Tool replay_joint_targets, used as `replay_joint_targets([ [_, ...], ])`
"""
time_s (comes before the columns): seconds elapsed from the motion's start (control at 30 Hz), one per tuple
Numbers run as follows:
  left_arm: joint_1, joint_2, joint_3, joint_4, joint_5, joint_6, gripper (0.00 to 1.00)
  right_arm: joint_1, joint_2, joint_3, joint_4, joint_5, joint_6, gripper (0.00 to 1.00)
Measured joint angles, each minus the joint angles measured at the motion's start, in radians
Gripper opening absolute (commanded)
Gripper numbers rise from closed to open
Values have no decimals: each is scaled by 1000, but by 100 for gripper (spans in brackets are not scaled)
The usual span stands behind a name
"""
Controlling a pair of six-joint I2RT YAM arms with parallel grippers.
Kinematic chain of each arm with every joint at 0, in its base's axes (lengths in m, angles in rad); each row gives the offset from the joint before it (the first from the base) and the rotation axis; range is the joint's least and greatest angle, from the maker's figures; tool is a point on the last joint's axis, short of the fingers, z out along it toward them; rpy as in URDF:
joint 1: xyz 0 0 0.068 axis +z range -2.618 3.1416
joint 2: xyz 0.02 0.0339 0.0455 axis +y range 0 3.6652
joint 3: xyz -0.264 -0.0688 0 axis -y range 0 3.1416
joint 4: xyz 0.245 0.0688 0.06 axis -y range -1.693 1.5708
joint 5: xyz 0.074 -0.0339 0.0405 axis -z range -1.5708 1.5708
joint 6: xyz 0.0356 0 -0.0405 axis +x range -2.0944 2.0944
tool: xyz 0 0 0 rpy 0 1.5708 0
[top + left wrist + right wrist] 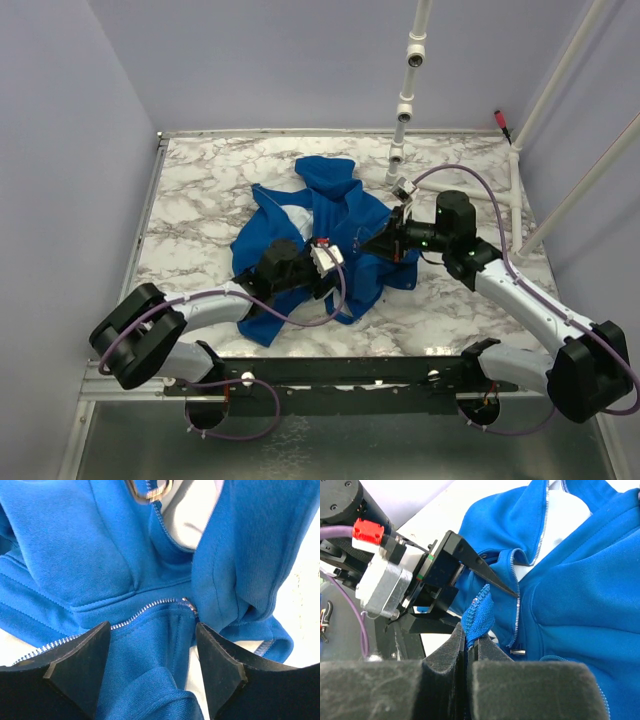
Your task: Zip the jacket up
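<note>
Next, my left gripper grabs the jacket's fabric fold (331, 287) (166, 624) beside the end of the silver zipper teeth, which leaves that end free to insert for zipping.
The royal-blue jacket (330, 215) lies crumpled in the middle of the marble table, with pale lining showing at its open front. My left gripper (322, 262) is open at the jacket's front zipper. In the left wrist view its fingers (80, 665) straddle a fold of blue fabric (150, 645) just below a row of silver zipper teeth (145, 610). A metal pull ring (148, 491) shows at the top. My right gripper (469, 640) is shut on a small flap of the jacket's zipper edge (480, 611), held up close to the left gripper (445, 570).
The marble table (200, 190) is walled in at the left, back and right. A white jointed pipe (405, 100) stands at the back right, just behind my right gripper (388, 243). Slanted white poles (560, 80) run along the right side.
</note>
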Motion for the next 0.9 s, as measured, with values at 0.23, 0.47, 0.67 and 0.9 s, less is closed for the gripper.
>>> replay_joint_targets([
  [0.23, 0, 52, -38, 53, 6, 90, 41, 0, -13, -4, -10, 14, 2, 1],
  [0.47, 0, 89, -48, 112, -25, 124, 0, 0, -13, -5, -16, 21, 3, 1],
  [0.67, 23, 11, -11, 57, -74, 114, 0, 0, -13, -4, -17, 29, 2, 1],
  [0.9, 148, -198, 286, -186, -32, 108, 0, 0, 21, 80, -29, 7, -10, 1],
])
